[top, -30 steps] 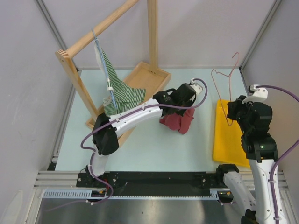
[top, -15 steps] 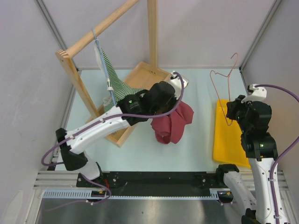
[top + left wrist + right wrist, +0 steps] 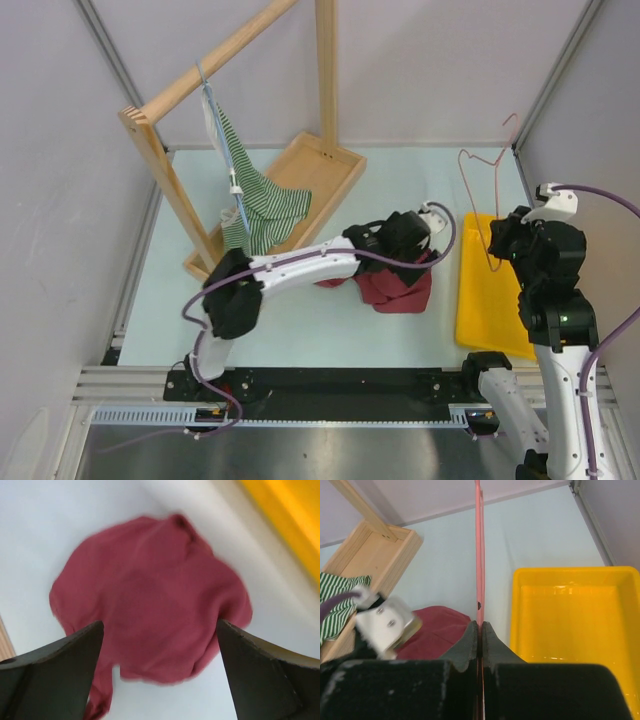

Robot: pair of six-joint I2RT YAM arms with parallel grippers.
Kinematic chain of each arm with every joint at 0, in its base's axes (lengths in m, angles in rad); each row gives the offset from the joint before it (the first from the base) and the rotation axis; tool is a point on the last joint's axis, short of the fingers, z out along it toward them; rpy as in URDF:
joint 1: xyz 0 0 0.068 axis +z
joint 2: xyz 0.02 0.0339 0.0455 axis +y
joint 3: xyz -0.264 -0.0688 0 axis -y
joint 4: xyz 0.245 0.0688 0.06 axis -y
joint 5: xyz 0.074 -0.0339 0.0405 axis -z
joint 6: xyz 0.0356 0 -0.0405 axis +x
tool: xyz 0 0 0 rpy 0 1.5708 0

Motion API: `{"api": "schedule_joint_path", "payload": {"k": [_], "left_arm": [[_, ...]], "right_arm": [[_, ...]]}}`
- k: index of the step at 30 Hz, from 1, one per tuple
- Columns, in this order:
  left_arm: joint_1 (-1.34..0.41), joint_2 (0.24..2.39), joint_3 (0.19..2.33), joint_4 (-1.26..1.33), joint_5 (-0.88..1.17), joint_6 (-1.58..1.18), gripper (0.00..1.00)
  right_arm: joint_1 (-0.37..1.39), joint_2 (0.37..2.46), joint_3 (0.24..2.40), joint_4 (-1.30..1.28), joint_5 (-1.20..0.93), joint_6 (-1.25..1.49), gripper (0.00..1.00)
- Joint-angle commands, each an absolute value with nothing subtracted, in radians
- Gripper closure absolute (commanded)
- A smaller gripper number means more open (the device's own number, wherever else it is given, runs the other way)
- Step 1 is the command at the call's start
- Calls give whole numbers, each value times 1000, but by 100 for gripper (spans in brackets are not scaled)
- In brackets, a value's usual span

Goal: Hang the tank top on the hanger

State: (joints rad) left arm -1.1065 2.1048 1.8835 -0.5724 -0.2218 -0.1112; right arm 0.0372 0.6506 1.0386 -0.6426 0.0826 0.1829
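The tank top needs its opening free to take the hanger, so my left gripper should grab it next by its narrow strap end (image 3: 332,282) (image 3: 101,694) toward the wooden rack.
The maroon tank top (image 3: 397,289) lies crumpled on the table, just left of the yellow tray. My left gripper (image 3: 416,262) hovers over it. In the left wrist view its dark fingers (image 3: 55,675) stand wide apart, open, with the tank top (image 3: 150,610) lying loose below and between them. My right gripper (image 3: 496,242) is shut on the lower wire of the pink hanger (image 3: 488,185) and holds it upright over the tray's left edge. In the right wrist view the hanger (image 3: 478,555) rises straight from my shut gripper (image 3: 480,630), with the tank top (image 3: 437,627) to the left.
A yellow tray (image 3: 492,300) sits at the right. At the back left stands a wooden rack (image 3: 165,95) with its wooden base tray (image 3: 310,170). A green-and-white striped garment (image 3: 255,200) hangs there on a pale hanger. Grey walls close in on both sides.
The left arm carried the tank top up, then moved down and right toward the yellow tray. Its jaws have opened and the tank top now lies on the table. The right arm barely moved.
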Motion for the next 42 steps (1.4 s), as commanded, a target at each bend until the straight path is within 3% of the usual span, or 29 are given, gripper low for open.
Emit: {"api": "schedule_joint_path", "payload": {"k": [1,4,9,25,28,31,32,33,34,38,42], "left_arm": [[-1126,1680,1473,-274,-282,-103,1],[-1108,1550,1269,-316,-430,-179,2],[-1008,1467,1051,-367,-420,-311,12],[-861,1577,859,-109,-295,-434,14],[-850,1595,833,-78,-273,-446,28],[-839,1612,819,-64,-253,-449,48],[-839,1611,821,-71,-253,-446,79],[-841,1602,831,-77,-253,-440,96],[-839,1559,844,-81,-247,-411,100],[-874,1378,997,-217,-282,-295,100],[-881,1295,1359,-366,-278,-166,100]], "right_arm": [[34,644,1080,-617,83,178,100],[35,649,1057,-586,42,195,100],[35,661,1039,-549,-21,213,100],[35,643,1045,-551,-68,207,100],[34,643,1043,-551,-63,203,100],[34,640,1046,-551,-58,199,100],[34,640,1046,-554,-57,196,100],[34,638,1048,-554,-55,193,100],[34,638,1049,-557,-49,189,100],[34,635,1052,-568,-31,176,100],[34,637,1051,-568,-34,176,100]]}}
